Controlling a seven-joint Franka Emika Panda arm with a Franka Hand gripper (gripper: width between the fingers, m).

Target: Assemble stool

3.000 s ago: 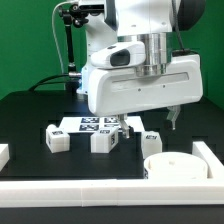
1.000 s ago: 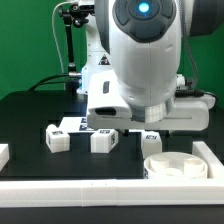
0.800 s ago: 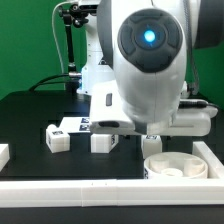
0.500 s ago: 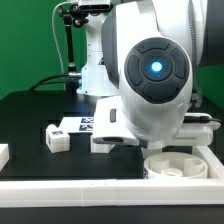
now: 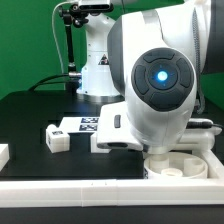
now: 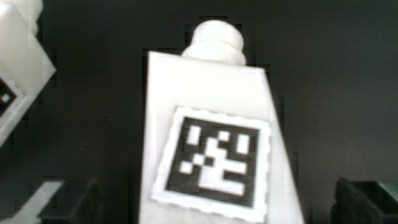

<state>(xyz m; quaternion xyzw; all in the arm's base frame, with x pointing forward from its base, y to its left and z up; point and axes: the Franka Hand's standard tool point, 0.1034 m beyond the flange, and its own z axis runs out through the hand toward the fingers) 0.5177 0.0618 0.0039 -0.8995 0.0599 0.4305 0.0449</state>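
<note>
The tagged leg (image 6: 205, 205) fills the gap and my gripper's fingers are down on either side of it, so my gripper is ready and should close on the leg.
In the wrist view a white stool leg (image 6: 210, 130) with a black-and-white tag and a round peg on one end lies on the black table. My gripper (image 6: 210, 205) is open right over it. Its dark fingertips (image 6: 50, 200) stand on either side of the leg, with a gap to each. In the exterior view the arm hides the gripper and this leg. The round rimmed seat (image 5: 178, 167) shows at the front right, partly behind the arm. One leg (image 5: 57, 139) stands free at the left, and another (image 5: 106, 141) peeks out beside the arm.
The marker board (image 5: 84, 124) lies behind the legs. A long white rail (image 5: 90, 196) runs along the front, with a rail end (image 5: 3, 154) at the exterior view's left. Another white tagged part (image 6: 18, 75) lies close beside the leg.
The arm has swung down and toward the camera. It now covers the leg near the seat and a small part of the seat. The loose parts have not moved.
</note>
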